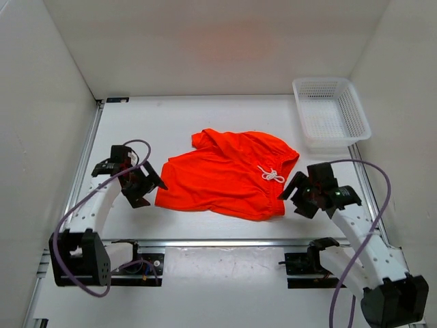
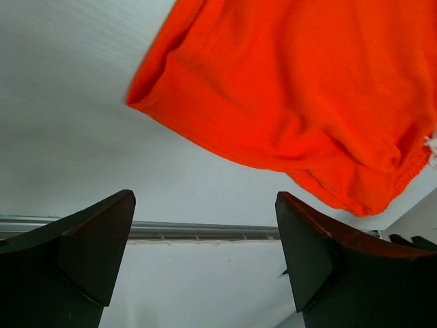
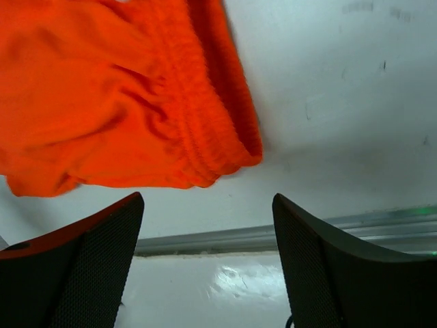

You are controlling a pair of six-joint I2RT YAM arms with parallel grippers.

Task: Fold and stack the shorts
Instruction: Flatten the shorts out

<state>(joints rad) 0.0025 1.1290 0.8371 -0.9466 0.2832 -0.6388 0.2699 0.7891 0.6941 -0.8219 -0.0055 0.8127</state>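
I will next grab the shorts [image 1: 229, 174] by the near corner of the leg hem with my left gripper, to stretch them flat from the waistband for folding.
The orange-red shorts [image 1: 229, 174] lie folded on the white table, waistband to the right, with the white drawstring [image 1: 270, 174] on top. My left gripper [image 1: 147, 183] stands open just left of the shorts' leg hem [image 2: 177, 102], nothing between its fingers [image 2: 89, 239]. Just off the waistband's right end [image 3: 205, 130], my right gripper [image 1: 295, 193] is open too, and its fingers [image 3: 321, 253] hold nothing. In both wrist views the shorts [image 2: 300, 96] [image 3: 102, 102] lie ahead of the fingertips, apart from them.
A white mesh basket [image 1: 330, 113] stands at the back right corner. A metal rail [image 1: 225, 242] runs along the table's near edge, behind both grippers. White walls close in the left, right and back sides.
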